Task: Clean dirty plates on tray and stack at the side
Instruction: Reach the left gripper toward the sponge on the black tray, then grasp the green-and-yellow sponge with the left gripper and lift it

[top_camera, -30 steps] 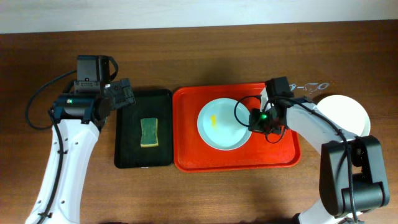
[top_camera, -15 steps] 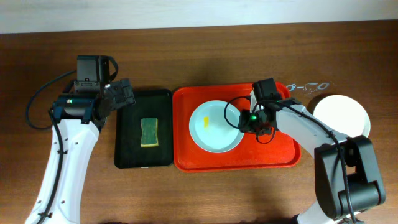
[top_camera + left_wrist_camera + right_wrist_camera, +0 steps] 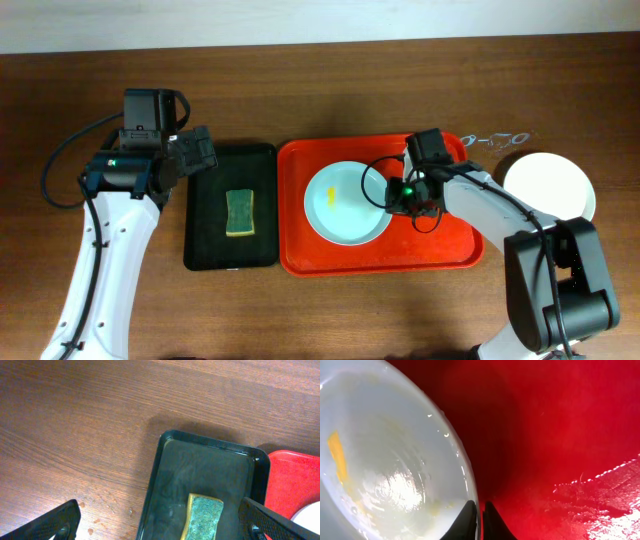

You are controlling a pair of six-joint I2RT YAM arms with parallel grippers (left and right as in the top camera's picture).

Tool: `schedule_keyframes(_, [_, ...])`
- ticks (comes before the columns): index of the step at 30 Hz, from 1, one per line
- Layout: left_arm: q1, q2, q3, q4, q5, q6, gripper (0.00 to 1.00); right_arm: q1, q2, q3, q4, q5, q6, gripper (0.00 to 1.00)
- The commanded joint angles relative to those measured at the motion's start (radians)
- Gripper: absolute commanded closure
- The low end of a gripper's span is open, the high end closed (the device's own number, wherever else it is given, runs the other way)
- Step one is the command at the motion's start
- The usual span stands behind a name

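My left gripper pinches the sponge by its green top side (image 3: 240, 212) next, since that leaves the sponge's yellow side free to clean the dirty plate.
One dirty plate (image 3: 345, 203), pale and glossy with a yellow smear, lies on the left half of the red tray (image 3: 450, 245). My right gripper (image 3: 393, 197) is at the plate's right rim. In the right wrist view the plate (image 3: 385, 460) fills the left side, with the tray (image 3: 560, 435) to its right. There my right gripper (image 3: 479, 506) is shut on the rim, one finger inside the plate and one outside. My left gripper (image 3: 200, 152) hangs wide open over the black tray's upper left corner, holding nothing. In its own view the left gripper (image 3: 160, 509) spans that tray.
A black tray (image 3: 205, 230) left of the red one holds a green-yellow sponge (image 3: 240, 213); both the black tray (image 3: 210, 467) and the sponge (image 3: 202, 517) show in the left wrist view. A white plate (image 3: 550, 185) sits on the table right of the red tray.
The right gripper has slid the plate a short way left across the red tray, and it loosened and shut again on the rim. The left arm has not moved.
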Motion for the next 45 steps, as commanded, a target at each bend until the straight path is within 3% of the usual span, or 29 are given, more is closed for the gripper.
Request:
schedule_keyframes(1, [0.005,-0.001,0.005,-0.002,-0.014,0.005,0.01,0.034,0.003,-0.009,0.010,0.039,-0.010,0.96])
schedule_keyframes(6, [0.005,-0.001,0.005,-0.001,-0.014,0.005,0.01,0.040,0.003,-0.008,0.005,0.038,-0.014,0.96])
schedule_keyframes(9, [0.005,-0.001,0.005,-0.002,-0.014,0.005,0.01,0.045,0.003,0.014,-0.047,0.018,-0.096,0.96])
schedule_keyframes(20, [0.005,-0.001,0.005,0.017,-0.010,0.005,0.01,0.067,0.003,0.014,-0.051,0.055,-0.096,0.96])
schedule_keyframes(24, [0.005,0.002,-0.025,-0.063,0.226,0.005,0.01,0.067,0.003,0.014,-0.051,0.061,-0.095,0.96])
schedule_keyframes(28, [-0.039,0.004,-0.193,-0.053,0.222,0.016,0.30,0.067,0.003,0.014,-0.051,0.061,-0.095,0.96])
schedule_keyframes(32, [-0.122,0.035,-0.327,0.060,0.222,0.107,0.43,0.067,0.003,0.014,-0.050,0.061,-0.095,0.96])
schedule_keyframes(37, [-0.152,0.201,-0.238,0.053,0.222,0.110,0.37,0.067,0.003,0.014,-0.048,0.060,-0.095,0.96])
schedule_keyframes(45, [-0.152,0.331,-0.182,0.093,0.213,0.109,0.37,0.067,0.003,0.014,-0.051,0.060,-0.095,0.96])
